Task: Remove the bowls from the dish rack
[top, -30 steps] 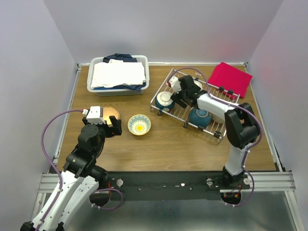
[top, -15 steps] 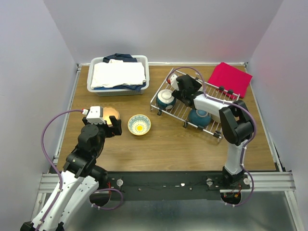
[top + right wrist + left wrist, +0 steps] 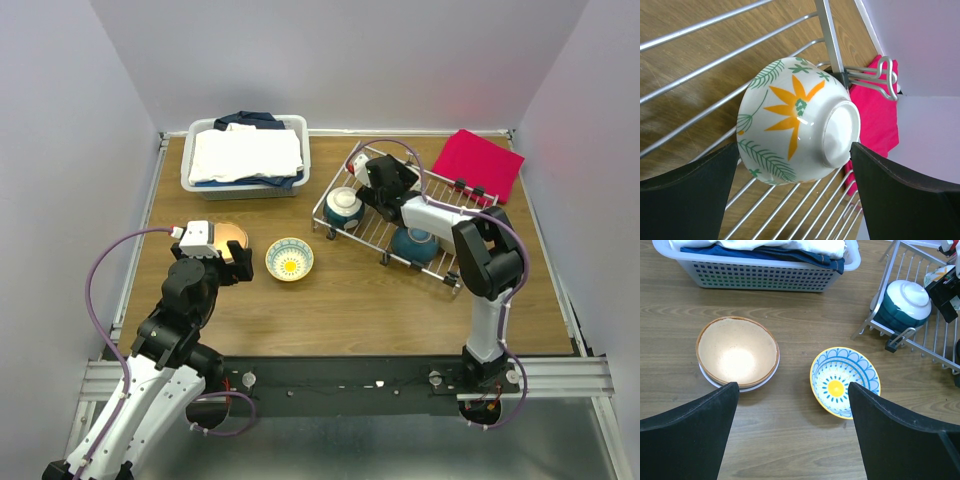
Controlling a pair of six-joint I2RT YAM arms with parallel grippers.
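My right gripper needs to close on the bowl now. The tipped floral bowl [image 3: 362, 170] [image 3: 796, 123] is between my fingers, with its rim at one and its foot at the other.
The silver wire dish rack [image 3: 440, 205] stands at the right of the table. My right gripper [image 3: 372, 190] reaches into its far left part. In the right wrist view it [image 3: 794, 150] is open, with its fingers on either side of a tipped floral bowl [image 3: 790, 120] that lies on the rack wires [image 3: 700, 125]. Two teal bowls [image 3: 343, 207] [image 3: 413, 243] sit upside down in the rack. A yellow-patterned bowl [image 3: 290, 259] and a beige bowl [image 3: 230, 237] stand on the table at the left. My left gripper [image 3: 791, 390] is open and empty, just before these two bowls.
A white plastic bin [image 3: 246, 158] of folded cloth stands at the back left. A pink cloth [image 3: 483, 163] lies behind the rack at the back right. The beige bowl [image 3: 737, 349] sits on a white-rimmed one. The rack's corner [image 3: 890, 342] is right of the yellow-patterned bowl [image 3: 845, 381].
My right gripper has moved from above the left teal bowl toward the far left part of the rack. The left arm has not moved.
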